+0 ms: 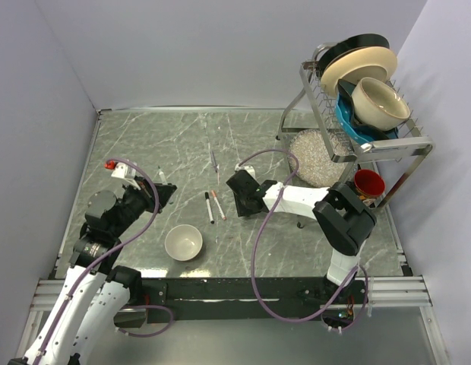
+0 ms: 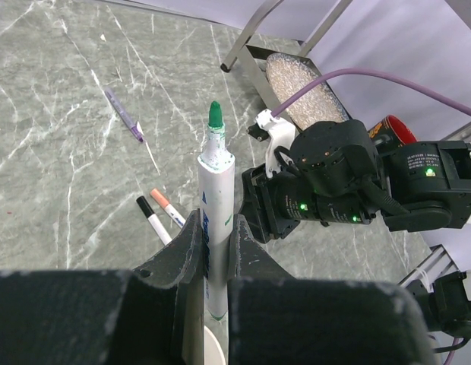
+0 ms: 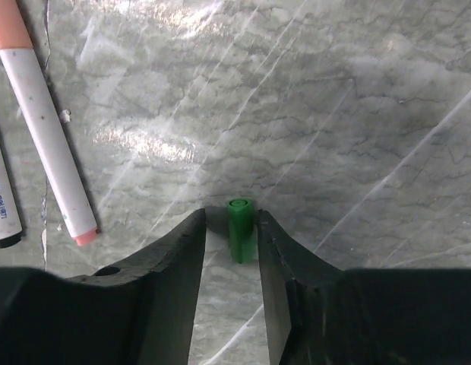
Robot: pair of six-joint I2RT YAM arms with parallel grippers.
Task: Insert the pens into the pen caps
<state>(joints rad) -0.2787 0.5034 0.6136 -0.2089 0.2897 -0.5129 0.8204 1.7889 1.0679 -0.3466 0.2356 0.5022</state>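
The small green pen cap [image 3: 241, 228] lies between both fingertips, close to one, and closing now would catch the cap, so it is time for my right gripper to close on it.
My left gripper [image 2: 213, 228] is shut on a white pen [image 2: 217, 190] that points up and away, its green tip [image 2: 215, 115] bare. From above, this gripper [image 1: 161, 194] is left of the middle. My right gripper [image 3: 229, 220] is low over the marble with its jaws apart around a small green pen cap [image 3: 241, 228]. The cap sits close to the right finger, with a gap on its left. Two more pens lie side by side left of the right gripper [image 1: 241, 199], one with a black end [image 1: 209, 207] and one with an orange-red end [image 1: 218, 204].
A white bowl [image 1: 183, 242] stands near the front edge, below the left gripper. A thin purple pen-like thing [image 1: 213, 160] lies further back. At the right stand a dish rack [image 1: 349, 148] with bowls, a clear bumpy mat [image 1: 315, 156] and a red cup [image 1: 368, 182].
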